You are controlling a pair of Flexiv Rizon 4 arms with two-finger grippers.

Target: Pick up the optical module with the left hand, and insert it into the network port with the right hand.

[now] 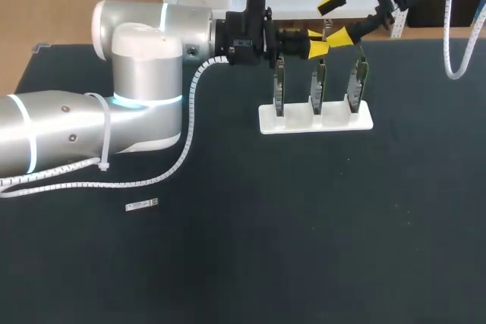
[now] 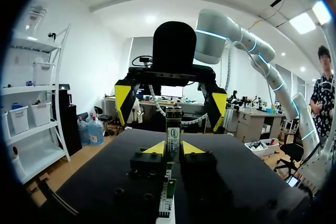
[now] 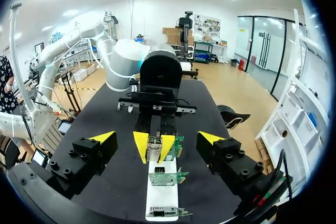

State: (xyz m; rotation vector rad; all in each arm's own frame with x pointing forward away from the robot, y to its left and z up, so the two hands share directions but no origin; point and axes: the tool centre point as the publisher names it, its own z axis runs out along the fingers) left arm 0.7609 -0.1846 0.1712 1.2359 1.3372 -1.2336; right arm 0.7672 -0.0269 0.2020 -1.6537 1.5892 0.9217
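My right gripper needs to take hold of the optical module by its upper end [image 3: 155, 140] next. Then it should put the module into the network port [image 3: 159, 170].
The optical module [image 2: 173, 134], a slim metal piece with a printed label, stands upright between the yellow tips of my left gripper [image 2: 173, 148], which is shut on it. In the head view that gripper [image 1: 319, 45] hovers just above the middle network card [image 1: 320, 85] of three standing in a white holder [image 1: 315, 119]. My right gripper [image 1: 335, 19] is open at the back right, facing the left one, its fingers [image 2: 124, 100] spread wide on either side of the module. In the right wrist view the module [image 3: 154, 153] lies straight ahead between my open fingers [image 3: 102, 139], over the cards [image 3: 164, 176].
Another small grey optical module [image 1: 141, 204] lies on the dark table [image 1: 304, 248] to the front left. The left arm's white cable [image 1: 186, 134] hangs over the table beside its elbow.
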